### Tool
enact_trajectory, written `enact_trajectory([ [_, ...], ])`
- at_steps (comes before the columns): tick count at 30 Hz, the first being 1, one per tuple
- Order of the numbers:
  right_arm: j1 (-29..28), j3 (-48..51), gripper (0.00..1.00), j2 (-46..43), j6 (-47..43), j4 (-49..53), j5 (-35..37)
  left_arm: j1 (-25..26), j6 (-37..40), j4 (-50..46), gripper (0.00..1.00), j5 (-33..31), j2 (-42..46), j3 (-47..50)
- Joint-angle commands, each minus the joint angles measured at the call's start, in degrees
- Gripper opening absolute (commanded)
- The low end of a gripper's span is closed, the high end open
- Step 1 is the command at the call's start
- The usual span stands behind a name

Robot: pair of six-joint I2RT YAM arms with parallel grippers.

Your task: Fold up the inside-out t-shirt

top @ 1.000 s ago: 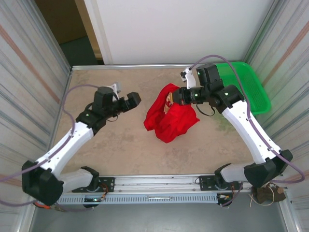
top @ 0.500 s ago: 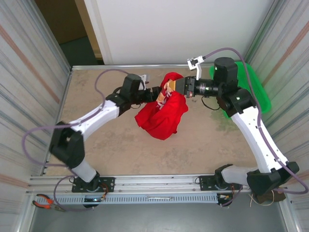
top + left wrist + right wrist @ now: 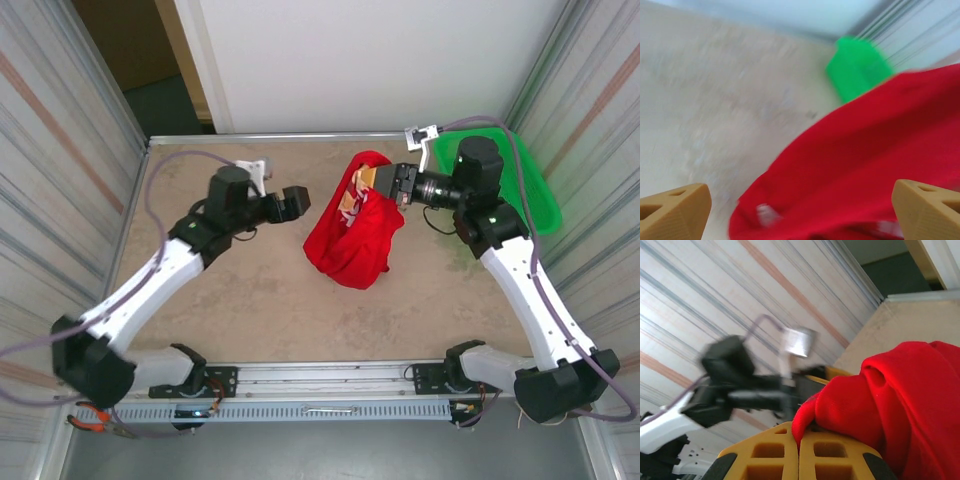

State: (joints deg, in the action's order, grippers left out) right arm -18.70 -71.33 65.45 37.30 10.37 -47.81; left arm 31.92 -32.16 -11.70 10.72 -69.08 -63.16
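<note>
The left gripper grabs the t-shirt (image 3: 350, 238) near its top by the print next, which leaves my right gripper free to regrasp for folding.
The inside-out t-shirt (image 3: 350, 238) is a bright red bunch hanging from my right gripper (image 3: 366, 181) down to the tabletop in the middle. A patch of print shows near its top. In the right wrist view the gripper (image 3: 799, 439) is shut, a fold of the red cloth (image 3: 900, 395) pinched between its yellow fingers. My left gripper (image 3: 296, 203) hovers just left of the shirt, apart from it and open. The left wrist view is blurred: its gripper (image 3: 800, 215) has the tan fingertips (image 3: 675, 212) spread wide, with the red cloth (image 3: 865, 150) lying beyond them.
A green mesh basket (image 3: 520, 175) stands at the back right by the wall, and it appears as a green basket (image 3: 857, 65) in the left wrist view. Bare tabletop (image 3: 260, 300) lies in front of the shirt. Striped walls close in both sides.
The left gripper reached in against the shirt half a second ago, then drew back to the left, open. The right gripper, still holding the shirt, shifted slightly right.
</note>
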Motion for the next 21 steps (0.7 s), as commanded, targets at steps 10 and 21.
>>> enact_trajectory([
  [10,0.2,2.5,0.00,-2.7,0.6,-2.4,-1.5,12.2,8.6,7.8,0.70,-2.0,-6.1,-2.4],
  [21,-0.4,3.4,0.00,-3.0,1.0,-2.4,-0.3,15.4,6.6,16.8,0.79,3.0,-13.8,-1.6],
])
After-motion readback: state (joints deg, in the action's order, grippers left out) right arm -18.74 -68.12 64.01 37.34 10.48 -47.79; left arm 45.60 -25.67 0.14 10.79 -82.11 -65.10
